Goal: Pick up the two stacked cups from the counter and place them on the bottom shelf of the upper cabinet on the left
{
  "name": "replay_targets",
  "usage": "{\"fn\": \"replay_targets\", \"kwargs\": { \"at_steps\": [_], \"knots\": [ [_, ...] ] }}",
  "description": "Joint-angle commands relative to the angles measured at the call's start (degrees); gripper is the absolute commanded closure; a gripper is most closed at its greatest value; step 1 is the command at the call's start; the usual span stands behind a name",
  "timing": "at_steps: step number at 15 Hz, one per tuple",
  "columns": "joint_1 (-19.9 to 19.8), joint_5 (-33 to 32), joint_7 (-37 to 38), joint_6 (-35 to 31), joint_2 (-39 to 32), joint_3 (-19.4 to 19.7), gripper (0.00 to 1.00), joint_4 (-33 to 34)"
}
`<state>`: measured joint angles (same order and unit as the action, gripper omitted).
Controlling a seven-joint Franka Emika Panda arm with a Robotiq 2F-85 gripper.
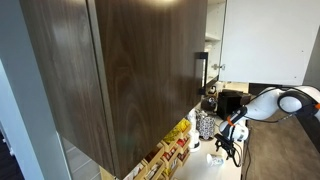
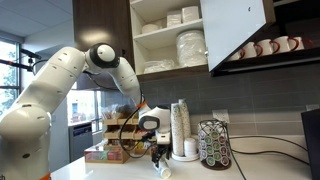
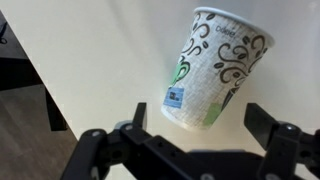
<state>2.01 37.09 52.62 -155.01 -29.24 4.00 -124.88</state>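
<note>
My gripper is going to place the paper cup on the bottom shelf [image 2: 170, 73], so it will grab it across its sides near the cup's base end and leave the cup's rim free.
The stacked cups [image 3: 212, 68] show as a white paper cup with black swirls and a green patch, lying on its side on the off-white counter [image 3: 70, 60]. I cannot tell whether it is one cup or two nested. My gripper [image 3: 200, 120] is open, just above the counter, with a finger on each side of the cup's base end. In both exterior views the gripper [image 2: 158, 156] [image 1: 229, 150] hangs low over the cup [image 2: 164, 169]. The upper cabinet [image 2: 165, 40] stands open, and its bottom shelf [image 2: 170, 73] holds plates. The dark outside of one door [image 1: 130, 70] fills an exterior view.
A tall stack of paper cups [image 2: 180, 128] and a pod carousel [image 2: 212, 145] stand on the counter beside the gripper. Snack boxes [image 2: 105, 152] sit on its other side. Mugs [image 2: 265, 47] sit on a shelf beside the white inside of the other door [image 2: 235, 25]. A black coffee machine [image 1: 228, 100] stands behind the arm.
</note>
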Motion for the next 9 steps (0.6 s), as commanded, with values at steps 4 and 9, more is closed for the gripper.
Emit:
{"fn": "replay_targets", "kwargs": {
  "at_steps": [4, 9],
  "knots": [
    [-2.68, 1.74, 3.17, 1.12, -5.11, -2.13, 0.0, 4.82],
    [-3.95, 3.31, 3.26, 1.8, -7.64, -3.11, 0.0, 7.14]
  ]
}}
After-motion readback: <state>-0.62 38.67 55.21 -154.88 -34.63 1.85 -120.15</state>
